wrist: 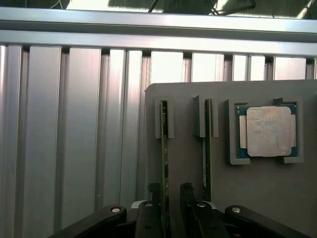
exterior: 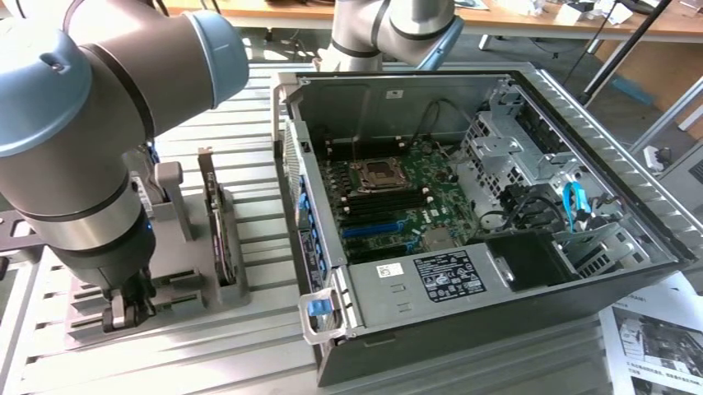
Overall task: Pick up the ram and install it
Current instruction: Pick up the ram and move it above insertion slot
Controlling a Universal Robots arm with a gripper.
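The end of the ram is held by the grey slot block [wrist: 164, 119]. My gripper should next grab the ram by its exposed middle part [wrist: 165, 197] to install it.
In the wrist view the ram [wrist: 164, 158] stands on edge in a slot of the grey holder [wrist: 188, 168], a thin green stick seen edge-on. My gripper [wrist: 170, 192] is open and straddles its near end. One finger [wrist: 152, 208] sits close against the stick, while the other finger [wrist: 188, 203] stands a small gap away. In the exterior view the gripper [exterior: 127, 311] is down at the holder [exterior: 181, 284] on the exterior view's left, beside the open computer case [exterior: 462, 206]. The arm hides the ram there.
A second card [wrist: 207, 144] stands in the neighbouring slot, and a square silver processor [wrist: 268, 131] lies in a recess of the holder. A tall dark expansion card [exterior: 220, 222] stands upright in the holder. The motherboard [exterior: 401, 202] lies inside the case. A printed paper [exterior: 659, 337] lies at the right.
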